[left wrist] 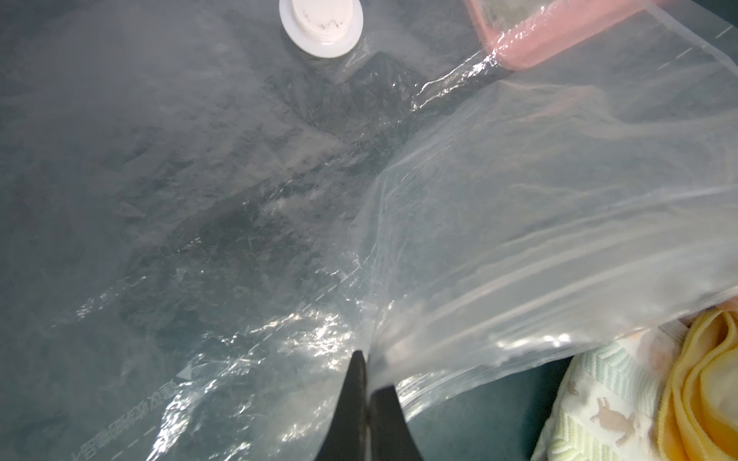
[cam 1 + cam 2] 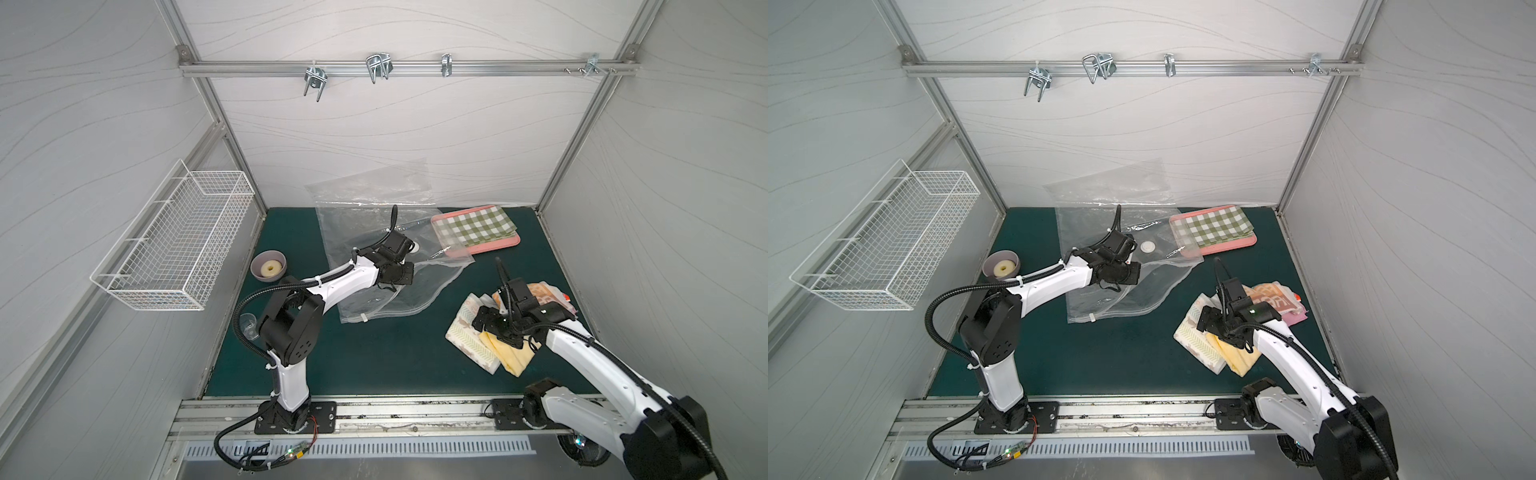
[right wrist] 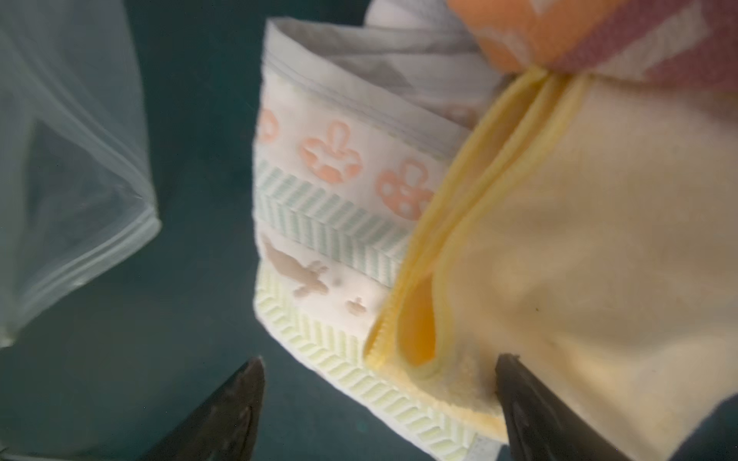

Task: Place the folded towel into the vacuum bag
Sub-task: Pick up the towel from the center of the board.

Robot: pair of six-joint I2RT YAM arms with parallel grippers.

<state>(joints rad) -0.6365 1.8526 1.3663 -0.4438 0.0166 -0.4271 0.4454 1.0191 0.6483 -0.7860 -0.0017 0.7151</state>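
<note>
My right gripper grabs the yellow folded towel by its layered corner facing the vacuum bag (image 2: pixel 357 224) next, so that corner goes first into the vacuum bag's opening.
The transparent vacuum bag (image 2: pixel 357 224) (image 2: pixel 1092 224) lies crinkled on the green mat, its round white valve (image 2: pixel 1147 247) (image 1: pixel 321 24) facing up. A white slider clip (image 2: pixel 363 318) sits on its zip edge. My left gripper (image 2: pixel 409 272) (image 1: pixel 369 371) is shut on the bag's upper plastic layer near the mouth and holds it raised. At the right lies a pile of folded towels: a yellow one (image 2: pixel 513 357) (image 3: pixel 579 239), a white patterned one (image 2: pixel 465 336) (image 3: pixel 339 191) and an orange-pink one (image 2: pixel 548 295). My right gripper (image 2: pixel 480 320) (image 3: pixel 381 359) hangs open over the corners of the yellow and patterned towels.
A pink tray (image 2: pixel 498 245) with a green checked cloth sits at the back right, partly under the bag's edge. A purple bowl (image 2: pixel 269 266) holding a pale ring and a small clear cup (image 2: pixel 248 322) stand at the left. A white wire basket (image 2: pixel 174 249) hangs on the left wall.
</note>
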